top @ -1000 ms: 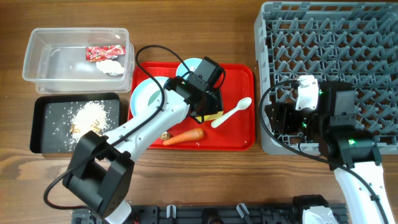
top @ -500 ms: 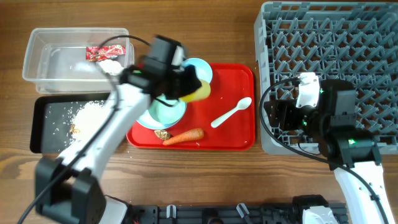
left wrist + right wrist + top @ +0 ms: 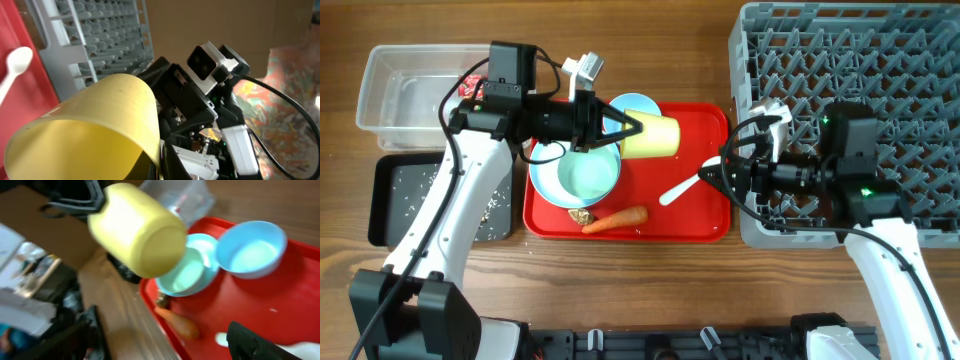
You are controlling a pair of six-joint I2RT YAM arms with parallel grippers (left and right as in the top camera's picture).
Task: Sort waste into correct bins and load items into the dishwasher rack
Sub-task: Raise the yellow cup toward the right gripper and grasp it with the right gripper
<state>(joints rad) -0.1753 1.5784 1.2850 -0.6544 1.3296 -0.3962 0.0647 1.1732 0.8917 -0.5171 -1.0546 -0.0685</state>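
The small yellow cup has to go rim-first into the dishwasher rack, so the right gripper should next grab it around its base end [image 3: 667, 137] [image 3: 159, 248], opposite the left gripper.
My left gripper [image 3: 626, 128] is shut on the small yellow cup [image 3: 652, 136] and holds it on its side above the red tray [image 3: 705, 225], its base pointing right. The cup fills the lower left of the left wrist view [image 3: 90, 130] and hangs at the upper left of the right wrist view [image 3: 142, 230]. My right gripper [image 3: 730, 167] is open and empty over the tray's right edge, facing the cup. The white spoon [image 3: 686, 184], an orange carrot [image 3: 617, 217], a brown scrap [image 3: 582, 215], the light blue plate [image 3: 588, 172] and a light blue bowl [image 3: 625, 103] lie on the tray.
The grey dishwasher rack [image 3: 860, 90] stands at the right. The clear tub [image 3: 410, 95] at the back left holds the red wrapper [image 3: 470, 88], partly under my left arm. The black tray [image 3: 395, 200] in front of it holds white crumbs.
My left arm has lifted the yellow cup off the red tray and turned it sideways towards the right. My right gripper has swung left from the rack to the tray's edge.
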